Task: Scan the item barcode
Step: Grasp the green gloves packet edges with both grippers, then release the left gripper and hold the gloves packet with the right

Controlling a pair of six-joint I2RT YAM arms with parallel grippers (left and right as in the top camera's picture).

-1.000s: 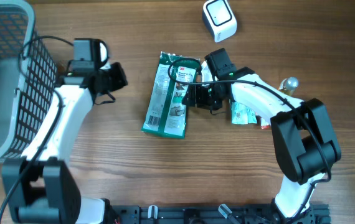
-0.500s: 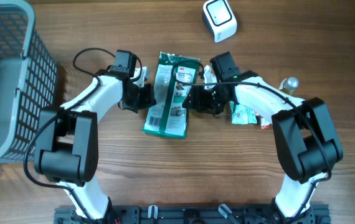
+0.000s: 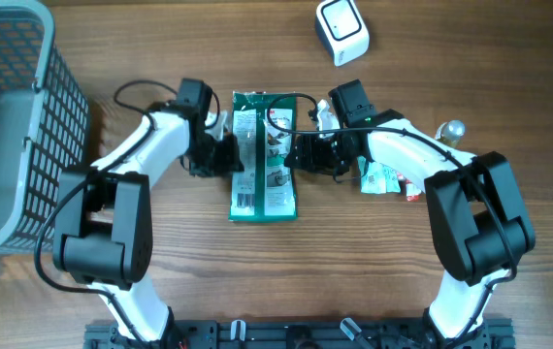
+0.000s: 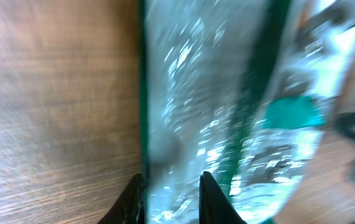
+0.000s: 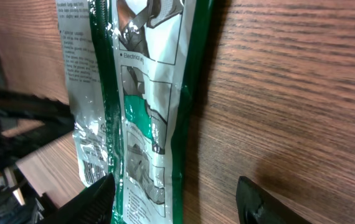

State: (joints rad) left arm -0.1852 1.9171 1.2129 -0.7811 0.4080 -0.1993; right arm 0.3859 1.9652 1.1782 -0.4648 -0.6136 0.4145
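The robot's right gripper isn't ready to close on the package's green edge yet and should move about 8 cm to the left and about 2 cm back toward its base first, because its open fingers stop above the package's edge that is between them.
The item is a flat green and white package (image 3: pixel 263 155) lying lengthwise on the table, with a barcode (image 3: pixel 244 201) near its lower left corner. My left gripper (image 3: pixel 226 155) is at its left edge. In the blurred left wrist view the package (image 4: pixel 227 106) fills the middle and right, with bare wood at left, and the left gripper (image 4: pixel 171 200) has its jaws a little apart with the package's green edge between them. My right gripper (image 3: pixel 301 153) is at the right edge. In the right wrist view the right gripper (image 5: pixel 180 202) is partly open, straddling the package (image 5: pixel 146 112) edge. The white scanner (image 3: pixel 341 29) stands at the back.
A grey wire basket (image 3: pixel 15 126) fills the far left. A small printed packet (image 3: pixel 378 179) lies partly under the right arm and a round silvery object (image 3: pixel 451 128) lies behind the arm. Bare wood lies in front of the package.
My left arm swung from beside the basket to the package's left edge and its jaws closed slightly. The package turned from tilted to straight and slid a little toward the front.
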